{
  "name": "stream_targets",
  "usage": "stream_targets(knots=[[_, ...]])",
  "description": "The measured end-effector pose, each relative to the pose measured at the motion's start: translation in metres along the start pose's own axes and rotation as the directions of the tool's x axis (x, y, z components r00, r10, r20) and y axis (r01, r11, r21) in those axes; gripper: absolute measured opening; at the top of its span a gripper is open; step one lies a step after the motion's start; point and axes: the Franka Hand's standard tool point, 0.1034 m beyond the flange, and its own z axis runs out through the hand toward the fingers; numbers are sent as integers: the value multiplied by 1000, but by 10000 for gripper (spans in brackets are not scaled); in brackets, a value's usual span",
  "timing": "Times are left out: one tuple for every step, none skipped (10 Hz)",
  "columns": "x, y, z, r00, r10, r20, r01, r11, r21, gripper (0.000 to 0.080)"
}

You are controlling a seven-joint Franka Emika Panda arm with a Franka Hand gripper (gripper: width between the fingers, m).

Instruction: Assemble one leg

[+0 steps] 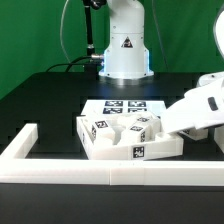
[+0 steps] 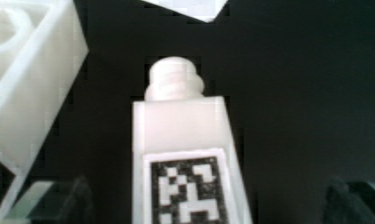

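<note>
My gripper should close on the white leg [image 2: 186, 130]: my open fingers are low beside it, level with its black-and-white tag.
A leg [image 2: 184, 130], a white oblong block with a rounded peg [image 2: 175, 75] at its far end and a black-and-white tag on its upper face, lies lengthwise between my fingers in the wrist view. My gripper [image 2: 198, 205] is open, and dark gaps show between the leg and each finger [image 2: 51, 200]. In the exterior view my gripper [image 1: 168, 122] is low at the right end of the white tray-like piece [image 1: 100, 148]; the arm hides part of this leg there. Other tagged blocks [image 1: 100, 128] lie on that piece.
The marker board [image 1: 125, 105] lies behind the tray-like piece; its corner shows in the wrist view [image 2: 193, 8]. The tray-like piece's rim [image 2: 24, 70] is close beside the leg. Long white border bars [image 1: 60, 172] run along the front and left. The robot base [image 1: 125, 50] stands at the back.
</note>
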Motion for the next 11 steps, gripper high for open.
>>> stream_targets(knots=[[0, 0, 1, 1000, 0, 0, 0, 1000, 0, 649], [0, 0, 1, 1000, 0, 0, 0, 1000, 0, 523], [0, 0, 0, 1000, -3, 0, 3, 1000, 0, 381], [-1, 0, 0, 1000, -9, 1, 9, 1000, 0, 381], [-2, 0, 0, 1000, -25, 6, 25, 1000, 1, 284], [-4, 1, -1, 999, -46, 12, 46, 999, 2, 284], [-8, 1, -3, 997, -68, 22, 68, 998, 4, 284], [-16, 2, -8, 995, -88, 43, 87, 996, 12, 284], [-34, 4, -23, 991, -106, 83, 104, 994, 25, 284], [-47, 8, -40, 989, -115, 95, 112, 993, 38, 284], [-54, 12, -53, 992, -112, 63, 110, 993, 37, 284]])
